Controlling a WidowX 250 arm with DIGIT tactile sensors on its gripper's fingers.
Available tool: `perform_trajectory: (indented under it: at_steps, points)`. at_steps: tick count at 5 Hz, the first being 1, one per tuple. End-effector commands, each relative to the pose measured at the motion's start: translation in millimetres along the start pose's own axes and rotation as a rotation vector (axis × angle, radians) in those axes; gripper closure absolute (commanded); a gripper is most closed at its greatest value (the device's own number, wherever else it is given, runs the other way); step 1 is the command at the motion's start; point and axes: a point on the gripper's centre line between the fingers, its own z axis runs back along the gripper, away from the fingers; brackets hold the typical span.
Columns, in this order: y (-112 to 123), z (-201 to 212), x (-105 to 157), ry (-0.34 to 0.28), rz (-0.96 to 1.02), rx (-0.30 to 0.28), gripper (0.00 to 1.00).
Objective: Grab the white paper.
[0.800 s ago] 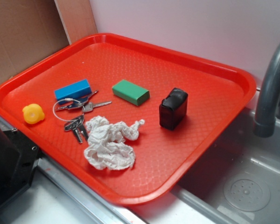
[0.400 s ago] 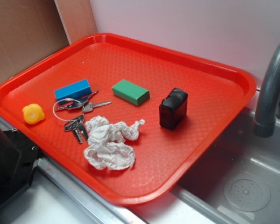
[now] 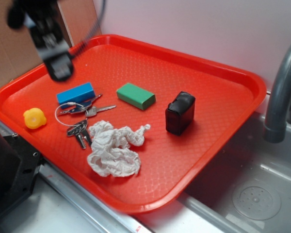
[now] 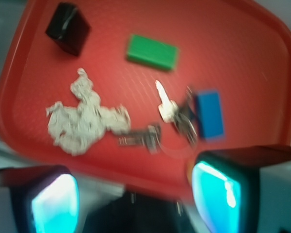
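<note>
I should pick the white paper out of the red tray, so my gripper will next grab it by its lumpy crumpled body (image 3: 110, 153).
The white paper (image 3: 114, 148) is a crumpled, lumpy wad lying on the front part of the red tray (image 3: 223, 92). In the wrist view the white paper (image 4: 82, 116) lies left of centre. My gripper (image 3: 56, 63) is blurred at the upper left of the exterior view, high above the tray's left side near the blue block (image 3: 76, 93), well apart from the paper. In the wrist view my gripper (image 4: 136, 201) is open, its two cyan pads (image 4: 216, 196) wide apart with nothing between them.
On the tray are a green block (image 3: 136, 95), a bunch of keys (image 3: 82, 119) touching the paper's left side, a yellow toy (image 3: 34, 118) and a black box (image 3: 180, 112). A sink with a grey faucet (image 3: 281, 92) is at the right. Cardboard stands behind at the left.
My gripper has come into the exterior view at the upper left, above the tray. Nothing on the tray has moved.
</note>
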Motion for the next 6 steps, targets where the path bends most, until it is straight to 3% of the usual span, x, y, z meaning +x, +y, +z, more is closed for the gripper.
perform_trajectory:
  at_steps: [1, 2, 3, 5, 6]
  points:
    - [-41, -73, 26, -0.035, -0.388, -0.027, 0.00]
    - [-45, -97, 32, -0.029, -0.411, -0.106, 0.00]
    - [-51, -103, 23, -0.004, -0.370, -0.148, 1.00]
    - [-39, -91, 9, 0.020, -0.262, -0.134, 1.00]
    - [-15, -49, -12, 0.063, -0.032, -0.087, 1.00]
